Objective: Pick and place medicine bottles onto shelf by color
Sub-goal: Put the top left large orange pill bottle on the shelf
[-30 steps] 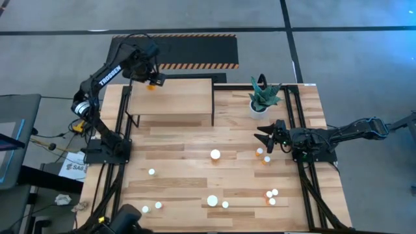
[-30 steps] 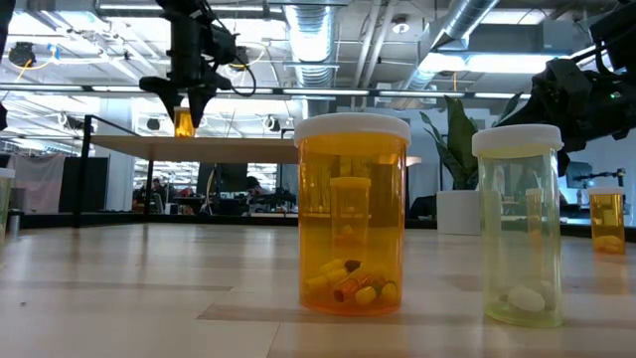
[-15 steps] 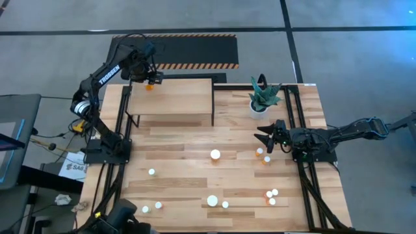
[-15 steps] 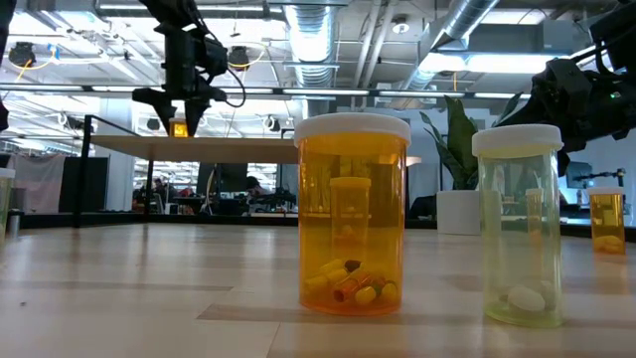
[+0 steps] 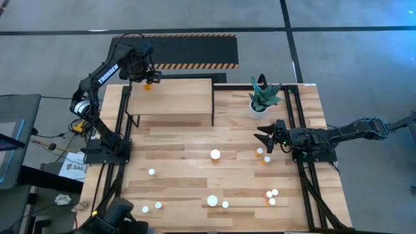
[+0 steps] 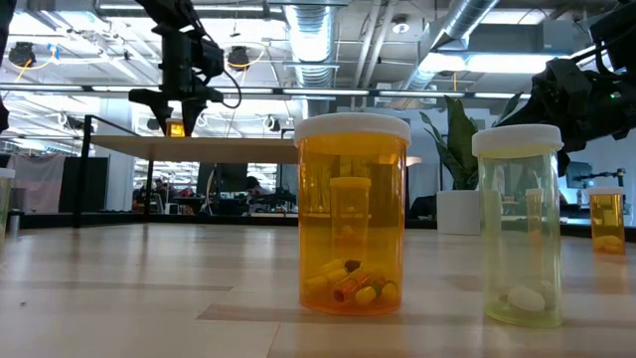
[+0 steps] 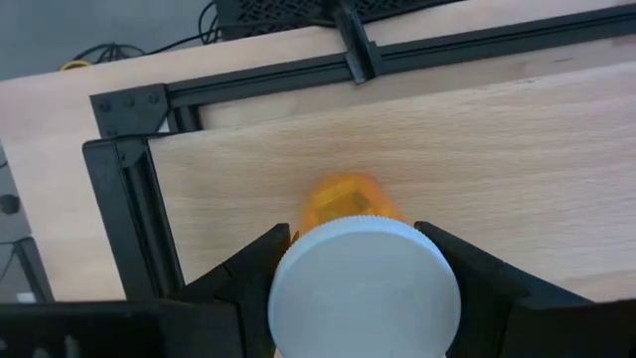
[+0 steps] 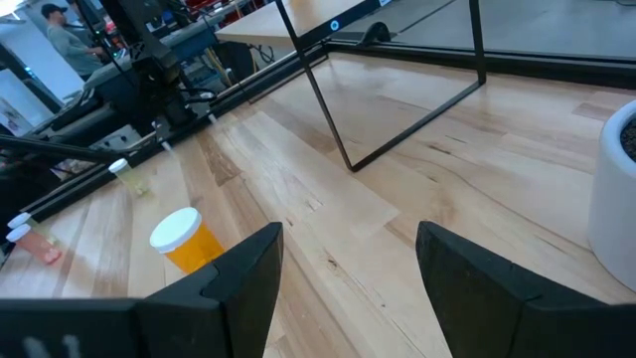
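The orange medicine bottle (image 5: 147, 84) has its base at the shelf's top and would stand if my left gripper opened now, so it is time to let go.
The light-wood shelf (image 5: 172, 97) stands at the table's far left. My left gripper (image 5: 144, 73) is over its far left corner, shut on a large orange medicine bottle (image 5: 147, 84) with a white cap; the bottle also shows in the low view (image 6: 177, 128) and the left wrist view (image 7: 343, 197). My right gripper (image 5: 263, 138) hangs open and empty over the table's right side. Several white-capped bottles stand on the table, among them one (image 5: 214, 155) at the middle and two (image 5: 262, 156) near the right gripper. My left gripper pinches the bottle's white cap (image 7: 366, 288) between its two fingers, which come from above, pointing down. The bottle hangs upright below them, its base at the shelf's top (image 6: 238, 146). I cannot tell whether the base touches the plank.
A white pot with a green plant (image 5: 263, 97) stands at the far right. A black mat with orange stripes (image 5: 188, 49) lies beyond the shelf. A large orange bottle (image 6: 353, 214) and a yellowish one (image 6: 524, 224) stand near the front edge. A person (image 8: 60, 30) is in the room.
My left gripper has carried the orange bottle a little toward the table's left edge along the shelf's far edge, keeping it upright and staying shut on it.
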Controlling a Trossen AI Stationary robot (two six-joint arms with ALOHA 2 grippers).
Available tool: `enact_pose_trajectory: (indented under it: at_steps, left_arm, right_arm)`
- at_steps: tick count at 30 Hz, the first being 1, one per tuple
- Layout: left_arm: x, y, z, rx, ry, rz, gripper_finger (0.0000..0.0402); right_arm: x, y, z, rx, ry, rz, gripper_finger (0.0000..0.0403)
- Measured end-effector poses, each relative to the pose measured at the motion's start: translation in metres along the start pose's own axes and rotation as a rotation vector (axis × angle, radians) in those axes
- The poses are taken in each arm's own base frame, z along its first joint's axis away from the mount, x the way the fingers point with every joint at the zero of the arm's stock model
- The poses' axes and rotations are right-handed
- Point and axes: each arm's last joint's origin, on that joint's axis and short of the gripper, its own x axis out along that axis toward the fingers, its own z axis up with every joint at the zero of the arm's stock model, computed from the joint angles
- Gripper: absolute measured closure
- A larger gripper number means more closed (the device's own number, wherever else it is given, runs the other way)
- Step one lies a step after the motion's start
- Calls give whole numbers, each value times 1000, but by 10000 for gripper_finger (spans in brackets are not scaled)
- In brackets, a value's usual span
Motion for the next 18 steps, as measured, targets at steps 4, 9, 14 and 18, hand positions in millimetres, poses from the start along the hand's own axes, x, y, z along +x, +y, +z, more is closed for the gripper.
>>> enact_pose_trajectory:
  at_steps: [4, 9, 14, 18]
  left_arm:
    - [0, 0, 0, -5, 2, -4, 211]
    - [0, 0, 0, -12, 2, -3, 208]
    - [0, 0, 0, -15, 2, -3, 190]
    - [0, 0, 0, -19, 1, -1, 181]
  right_arm:
    - [0, 0, 0, 0, 0, 0, 147]
    - [0, 0, 0, 0, 0, 0, 147]
    - [0, 0, 0, 0, 0, 0, 147]
    - [0, 0, 0, 0, 0, 0, 147]
